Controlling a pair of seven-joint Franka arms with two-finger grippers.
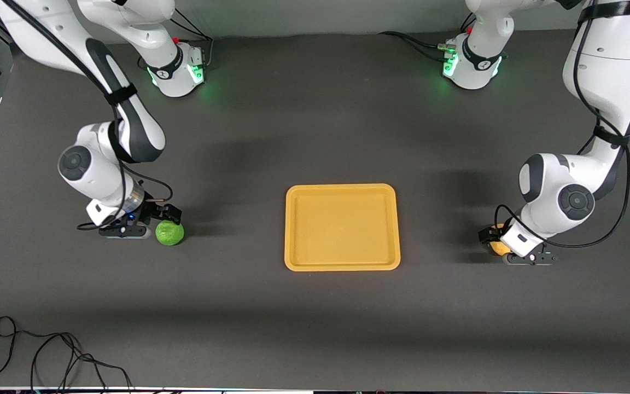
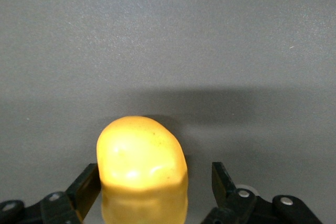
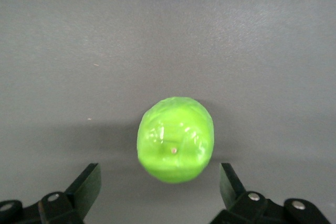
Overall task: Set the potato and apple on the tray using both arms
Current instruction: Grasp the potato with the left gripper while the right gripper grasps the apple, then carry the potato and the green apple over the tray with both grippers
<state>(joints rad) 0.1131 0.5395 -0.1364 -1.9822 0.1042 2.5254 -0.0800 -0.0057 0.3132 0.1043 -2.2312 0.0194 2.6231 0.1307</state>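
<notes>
My right gripper should lower about 4 cm first and only then close on the green apple, since its fingers are still too high to grip it well.
The yellow-orange tray (image 1: 342, 227) lies flat at the table's middle, with nothing on it. The green apple (image 1: 169, 233) sits on the table toward the right arm's end. My right gripper (image 1: 162, 221) is low beside it and open. In the right wrist view the apple (image 3: 175, 140) lies just ahead of the spread fingers (image 3: 89, 182), untouched. The potato (image 1: 495, 246) sits toward the left arm's end, mostly hidden under my left gripper (image 1: 493, 239). In the left wrist view the potato (image 2: 142, 161) stands between the open fingers (image 2: 223, 179), with a gap on one side.
A loose black cable (image 1: 47, 355) lies at the table's near edge toward the right arm's end. The two arm bases (image 1: 175, 68) (image 1: 471, 63) stand along the table's edge farthest from the front camera. Dark bare tabletop (image 1: 315, 137) surrounds the tray.
</notes>
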